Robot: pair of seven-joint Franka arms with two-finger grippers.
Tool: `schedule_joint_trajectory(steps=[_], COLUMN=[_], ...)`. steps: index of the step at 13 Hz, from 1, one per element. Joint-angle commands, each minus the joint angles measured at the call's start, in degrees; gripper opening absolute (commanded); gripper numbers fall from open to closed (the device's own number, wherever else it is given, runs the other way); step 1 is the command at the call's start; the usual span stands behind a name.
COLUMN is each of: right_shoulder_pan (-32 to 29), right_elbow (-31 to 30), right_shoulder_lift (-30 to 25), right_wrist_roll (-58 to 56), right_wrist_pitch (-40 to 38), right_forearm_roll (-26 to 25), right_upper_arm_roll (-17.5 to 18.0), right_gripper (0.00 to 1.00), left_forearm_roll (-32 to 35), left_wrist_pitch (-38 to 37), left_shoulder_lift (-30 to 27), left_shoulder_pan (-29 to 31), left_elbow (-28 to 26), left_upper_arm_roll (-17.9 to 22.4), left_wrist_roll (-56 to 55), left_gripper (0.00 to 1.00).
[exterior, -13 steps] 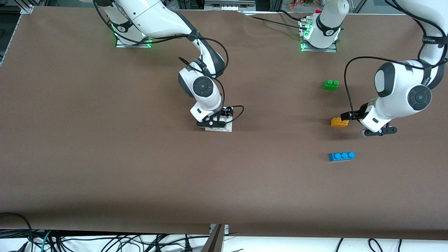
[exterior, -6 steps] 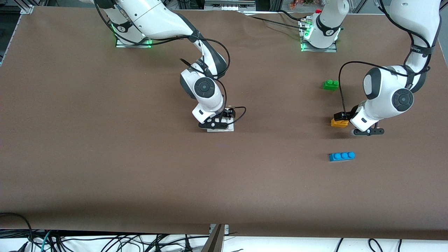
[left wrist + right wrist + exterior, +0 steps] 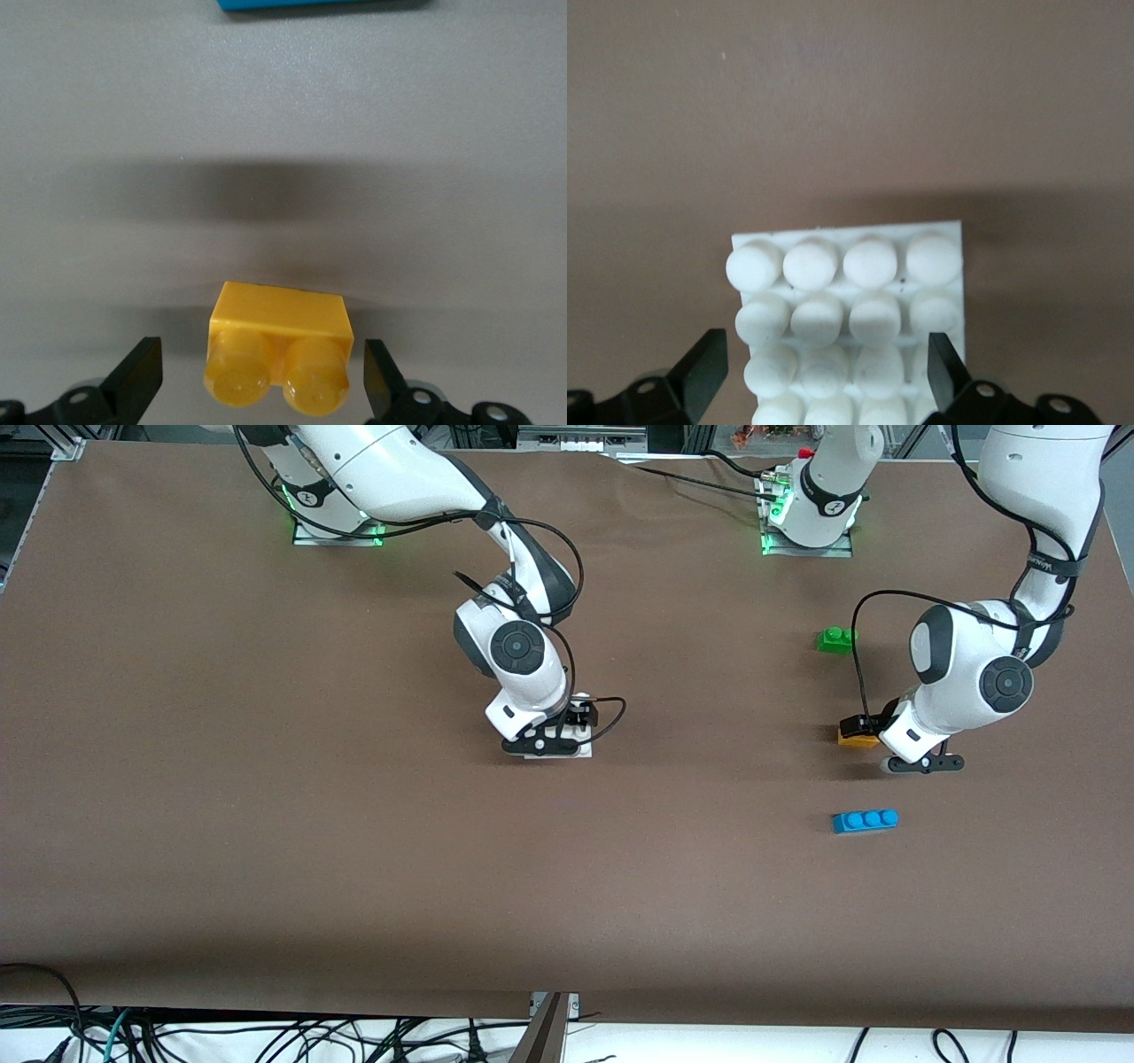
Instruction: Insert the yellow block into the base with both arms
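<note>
I need to insert the yellow block (image 3: 849,738) into the white base, so next my left gripper should grip its two short ends beside the studs.
The yellow block (image 3: 849,738) lies on the brown table toward the left arm's end. My left gripper (image 3: 859,725) is low over it. In the left wrist view the block (image 3: 280,347) sits between the open fingers of the left gripper (image 3: 260,386), with a gap on each side. The white base (image 3: 567,751) lies mid-table under my right gripper (image 3: 574,717). In the right wrist view the base (image 3: 849,297) shows its stud grid between the open fingers of the right gripper (image 3: 822,372). One fingertip (image 3: 946,372) overlaps the base's edge.
A green two-stud brick (image 3: 836,639) lies farther from the front camera than the yellow block. A blue three-stud brick (image 3: 866,820) lies nearer to it and shows at the edge of the left wrist view (image 3: 319,3). Black cables loop off both wrists.
My left arm has lowered its open gripper over the yellow block. My right gripper has shifted only slightly over the base.
</note>
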Motion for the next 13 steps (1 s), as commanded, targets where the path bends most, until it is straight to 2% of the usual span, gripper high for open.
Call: schedule_joint_trajectory(steps=[1, 3, 5, 6, 8, 11, 13], right_shoulder_pan=[-5.32, -8.75, -12.27, -12.98, -13.07, -13.16, -13.16], right_elbow=[-0.07, -0.07, -0.07, -0.07, -0.07, 0.55, 0.55], right_shoulder_lift=[-3.57, -5.24, -7.09, -7.88, -9.46, -12.71, -15.08], right_wrist_roll=[-9.34, -15.94, -20.35, -22.89, -26.34, -30.1, -33.64], right_wrist_pitch=[-3.68, -5.61, -7.64, -8.17, -9.13, -14.57, -17.12], right_forearm_roll=[0.34, 0.17, -0.09, -0.79, -0.98, -1.15, -0.71], right_upper_arm_roll=[0.23, 0.14, -0.12, -1.52, -5.29, -11.44, -15.14], right_gripper=[1.0, 1.0, 1.0, 1.0, 1.0, 1.0, 1.0], left_forearm_roll=[0.06, 0.06, 0.06, 0.06, -1.6, -1.96, -1.79], left_wrist_pitch=[0.79, 0.7, 0.7, 0.62, 0.61, -0.09, -0.26], left_shoulder_lift=[0.24, 0.24, 0.24, 0.24, 0.15, 0.15, -0.63], left_shoulder_pan=[0.22, 0.22, 0.22, 0.22, 0.22, 0.13, -0.04], left_elbow=[-0.23, -0.49, -0.67, -0.93, -1.46, -1.46, -0.67], left_upper_arm_roll=[-0.13, -0.13, -0.13, -0.13, -0.13, -0.13, -0.04], left_wrist_roll=[1.03, 1.03, 0.94, 0.77, 0.85, 1.12, 1.12], left_gripper=[1.0, 1.0, 0.9, 0.85, 0.71, 0.46, 0.24])
